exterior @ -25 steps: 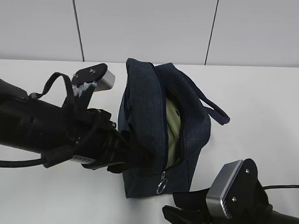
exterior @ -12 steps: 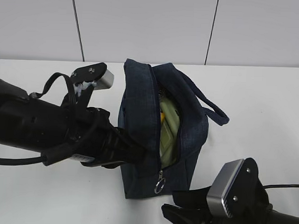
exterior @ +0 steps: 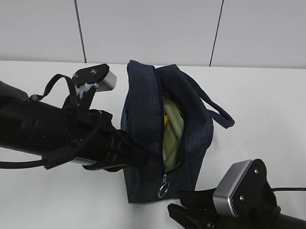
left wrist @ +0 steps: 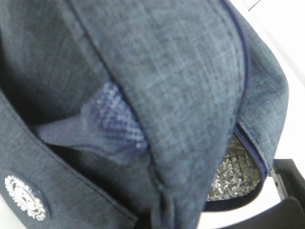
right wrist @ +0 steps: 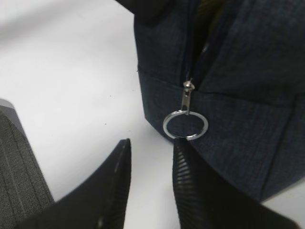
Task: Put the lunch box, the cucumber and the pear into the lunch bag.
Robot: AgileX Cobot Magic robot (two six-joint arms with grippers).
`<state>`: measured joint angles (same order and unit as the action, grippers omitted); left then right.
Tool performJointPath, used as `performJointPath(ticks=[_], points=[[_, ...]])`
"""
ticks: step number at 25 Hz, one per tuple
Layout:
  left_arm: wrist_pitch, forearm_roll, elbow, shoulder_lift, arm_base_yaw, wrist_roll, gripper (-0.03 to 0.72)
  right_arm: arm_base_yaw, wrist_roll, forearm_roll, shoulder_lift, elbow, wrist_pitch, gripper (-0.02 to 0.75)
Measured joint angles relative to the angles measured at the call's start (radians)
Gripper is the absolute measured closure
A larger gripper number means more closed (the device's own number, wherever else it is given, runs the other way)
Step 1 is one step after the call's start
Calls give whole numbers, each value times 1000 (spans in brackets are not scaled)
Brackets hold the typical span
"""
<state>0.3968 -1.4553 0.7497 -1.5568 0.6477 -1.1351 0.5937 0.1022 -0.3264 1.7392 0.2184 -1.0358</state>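
Note:
The right gripper grabs the zipper by its metal ring pull (exterior: 163, 190) next, which hangs loose below, since the small slider (exterior: 164, 178) sits tight against the navy fabric.
The navy lunch bag (exterior: 143, 109) stands mid-table with its zipper open. Inside it I see the pale green lid of the lunch box (exterior: 173, 138) and a small yellow patch of the pear (exterior: 166, 118). The cucumber is hidden. My left gripper (exterior: 137, 157) presses into the bag's left flap. Its fingers are buried in the lunch bag's fabric (left wrist: 181, 95), and a fold bunches where they meet. My right gripper (right wrist: 151, 140) is open just below the zipper's ring pull (right wrist: 186, 111), its right fingertip at the ring's lower rim. Silver lining (left wrist: 233, 171) shows inside the bag.
The bag's loop handle (exterior: 221, 115) hangs out to the right. White table (exterior: 265, 109) lies on all sides, with a pale wall behind. The left arm's black body (exterior: 45, 130) lies across the left of the table. A cable (exterior: 292, 190) runs off right.
The bag's left flap has been pulled out to the left and creased near the left gripper, widening the opening. The right gripper has shifted slightly towards the upper right of the exterior view.

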Motion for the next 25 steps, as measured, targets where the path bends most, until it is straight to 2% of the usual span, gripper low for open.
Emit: performJointPath(ticks=[5,13,22,25], points=[[-3,4,0,0,0,0,680,0,0,44,0,0,9,495],[-51,16,0,0,0,0,682,0,0,48,0,19,22,494],[-51,-2,0,0,0,0,682,0,2,-7,0,97,150,494],[-45,-3,0,0,0,0,682,0,18,-42,0,142,254,494]])
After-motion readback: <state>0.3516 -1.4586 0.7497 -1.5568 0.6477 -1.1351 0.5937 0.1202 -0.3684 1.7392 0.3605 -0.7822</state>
